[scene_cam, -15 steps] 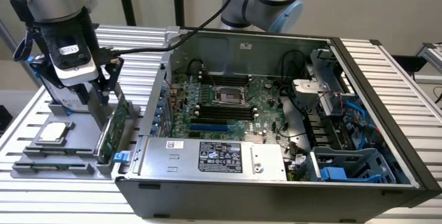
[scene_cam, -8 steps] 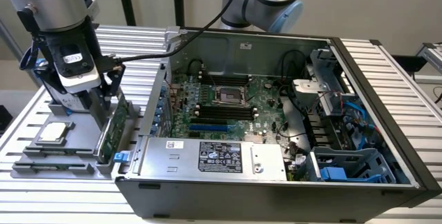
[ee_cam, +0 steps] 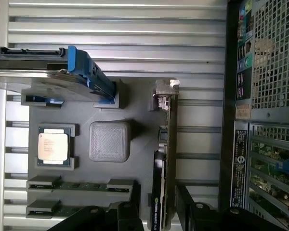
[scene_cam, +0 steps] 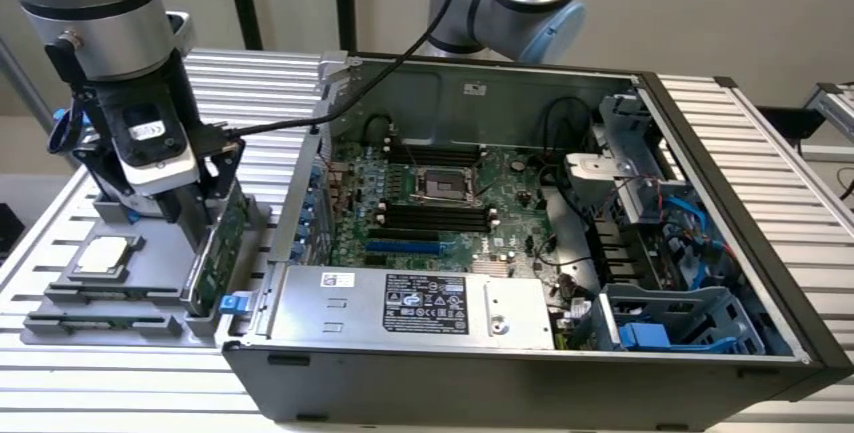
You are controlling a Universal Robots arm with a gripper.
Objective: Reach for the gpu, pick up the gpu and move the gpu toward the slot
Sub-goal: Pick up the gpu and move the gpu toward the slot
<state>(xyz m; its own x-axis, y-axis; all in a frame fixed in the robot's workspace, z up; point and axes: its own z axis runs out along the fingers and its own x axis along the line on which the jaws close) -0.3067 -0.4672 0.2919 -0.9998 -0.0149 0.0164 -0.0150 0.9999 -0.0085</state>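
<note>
I need to move the GPU toward the slot. My gripper will next grab the GPU by its long edge (ee_cam: pixel 157 209) and leave the GPU's silver bracket free.
The gpu (scene_cam: pixel 218 243) is a thin green card standing on edge in a grey holder (scene_cam: pixel 134 303), beside the outer wall of the open computer case (scene_cam: pixel 534 373). In the wrist view the gpu (ee_cam: pixel 167 154) runs lengthwise, with its silver bracket (ee_cam: pixel 166 89) at the far end. My gripper (scene_cam: pixel 198 208) hangs directly over the card and stands open. Its dark fingers (ee_cam: pixel 130 216) straddle the near end of the card, one on each side, with small gaps showing. The blue slot (scene_cam: pixel 400 249) lies on the motherboard (scene_cam: pixel 441 193) inside the case.
On the holder are a square silver chip (ee_cam: pixel 53 147), two memory sticks (ee_cam: pixel 82 185) and a grey hard drive with blue rails (ee_cam: pixel 62 72). A silver power supply (scene_cam: pixel 414 303) fills the case's front. Drive cages and cables (scene_cam: pixel 654 243) sit at the exterior view's right.
</note>
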